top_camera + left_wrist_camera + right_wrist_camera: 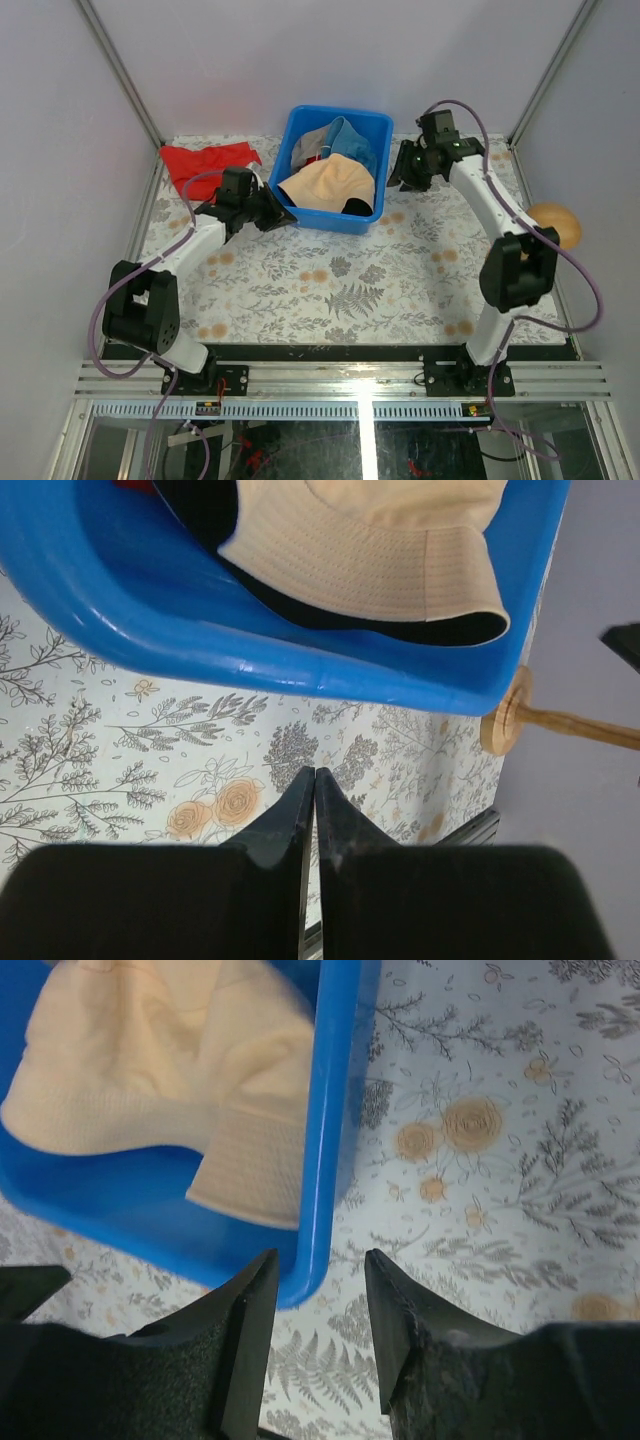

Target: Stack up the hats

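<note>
The robot's right gripper should grab the blue bin's side rim next. It can then turn the bin (378,122) for stacking the hats.
A blue bin (378,122) at the back middle of the table holds the hats. The peach-beige hat (330,185) lies on top at the front. The blue hat (352,140) and the grey-khaki hat (310,138) lie behind it, with a bit of red fabric (319,157) between them. My left gripper (287,216) is shut and empty just outside the bin's front left corner. My right gripper (393,181) is open, its jaws on either side of the bin's right rim (335,1110). The peach-beige hat also shows in the left wrist view (380,550) and the right wrist view (150,1070).
A flat red cloth (210,160) lies at the back left. A wooden mushroom-shaped stand (555,222) rises upright at the table's right edge and also shows in the left wrist view (560,720). Grey walls enclose the table on three sides.
</note>
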Tool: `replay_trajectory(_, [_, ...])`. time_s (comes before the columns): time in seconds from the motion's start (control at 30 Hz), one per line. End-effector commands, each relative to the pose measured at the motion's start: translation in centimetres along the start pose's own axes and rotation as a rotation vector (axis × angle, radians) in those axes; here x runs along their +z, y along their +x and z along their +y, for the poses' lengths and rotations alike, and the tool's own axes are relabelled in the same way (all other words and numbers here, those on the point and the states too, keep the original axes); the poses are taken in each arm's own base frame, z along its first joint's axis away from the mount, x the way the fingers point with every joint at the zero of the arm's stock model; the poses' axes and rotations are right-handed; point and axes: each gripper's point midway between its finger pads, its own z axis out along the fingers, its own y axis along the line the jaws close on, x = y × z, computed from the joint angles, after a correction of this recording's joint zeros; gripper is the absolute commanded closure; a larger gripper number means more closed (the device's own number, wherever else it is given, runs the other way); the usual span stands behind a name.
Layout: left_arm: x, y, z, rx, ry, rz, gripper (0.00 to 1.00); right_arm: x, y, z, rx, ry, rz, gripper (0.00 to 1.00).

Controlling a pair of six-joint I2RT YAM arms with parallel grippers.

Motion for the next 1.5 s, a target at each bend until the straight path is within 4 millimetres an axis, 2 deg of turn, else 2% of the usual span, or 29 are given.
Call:
replay_trajectory(0.0, [0.1, -2.2, -2.0, 0.023, 0.033, -0.071, 1.0, 2.3, -2.8, 1.4, -0.013, -0.018, -0.054, 0.53])
replay_trajectory(0.13, [0.2, -2.0, -1.8, 0.024, 0.023, -0.043, 1.0, 4.8, -4.7, 2.3, 0.005, -0.046, -0.086, 0.51])
replay_trajectory(0.17, [0.5, -1.8, -1.7, 0.027, 0.02, -0.032, 1.0, 6.0, -4.8, 2.1, 0.005, -0.034, -0.069, 0.51])
replay_trajectory(0.4, [1.7, -1.0, -0.2, 0.012, -0.013, -0.003, 1.0, 8.9, -6.7, 3.5, 0.006, -0.069, -0.067, 0.5])
replay_trajectory(0.5, [2.3, -0.9, 0.0, -0.008, -0.022, 0.005, 1.0, 11.0, -6.6, 2.6, 0.008, -0.024, -0.037, 0.49])
replay_trajectory(0.67, [3.3, -1.1, 0.0, -0.02, -0.037, 0.006, 1.0, 12.7, -6.5, 1.5, -0.001, 0.029, -0.001, 0.5])
replay_trajectory(0.77, [4.0, -1.2, -0.5, -0.015, -0.032, 0.01, 1.0, 12.3, -6.7, 1.1, -0.014, 0.054, -0.01, 0.5])
replay_trajectory(0.97, [5.4, -1.6, -0.4, -0.012, -0.052, 0.016, 1.0, 7.7, -7.9, 1.3, -0.066, 0.062, -0.132, 0.48])
replay_trajectory(1.17, [6.4, -2.1, -0.1, -0.021, -0.067, 0.008, 1.0, 5.6, -8.7, 0.1, -0.091, 0.148, -0.178, 0.48])
replay_trajectory(1.3, [6.5, -2.5, 0.1, -0.012, -0.083, -0.001, 1.0, 5.6, -9.0, -0.6, -0.09, 0.191, -0.179, 0.46])
replay_trajectory(1.47, [6.6, -2.8, 0.1, -0.005, -0.093, -0.002, 1.0, 8.0, -9.0, -1.7, -0.094, 0.241, -0.139, 0.46])
